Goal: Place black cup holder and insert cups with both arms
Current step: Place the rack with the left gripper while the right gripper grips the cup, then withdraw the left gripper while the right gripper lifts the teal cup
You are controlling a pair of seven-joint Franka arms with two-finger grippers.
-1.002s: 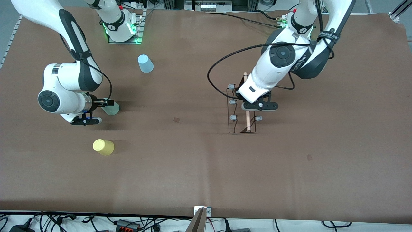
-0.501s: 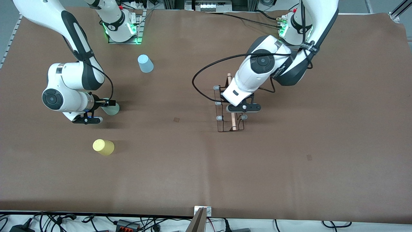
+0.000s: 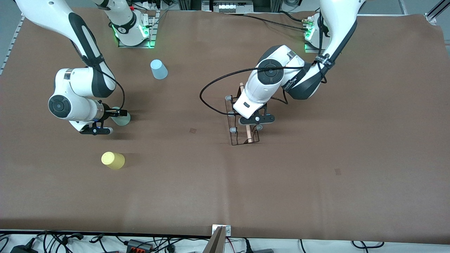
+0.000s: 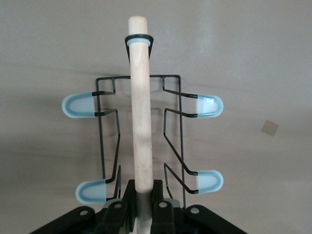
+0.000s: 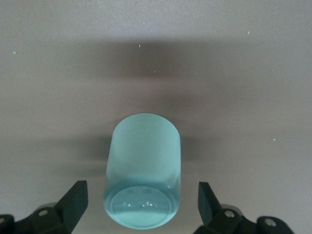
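Observation:
The robot's right gripper has its fingers reaching down on either side of the pale green cup, so it should close on the cup.
The black cup holder (image 3: 235,135) hangs from my left gripper (image 3: 250,123), which is shut on its wooden rod (image 4: 140,122) over the middle of the table. Its light-blue-tipped prongs (image 4: 208,106) stick out on both sides of the rod. I cannot tell whether its base touches the table. My right gripper (image 3: 113,113) is low and open, its fingers (image 5: 73,200) on either side of the pale green cup (image 5: 144,165) without touching it. That cup (image 3: 122,119) stands upside down, base up. The light blue cup (image 3: 159,69) and the yellow cup (image 3: 113,160) are apart from it.
The brown table cover (image 3: 316,175) is bare toward the front camera and at the left arm's end. The light blue cup lies close to the right arm's base (image 3: 133,33). A black cable (image 3: 214,82) loops from the left arm's wrist over the table.
My left arm has carried the cup holder toward the right arm's end of the table. My right gripper has stayed at the pale green cup, open.

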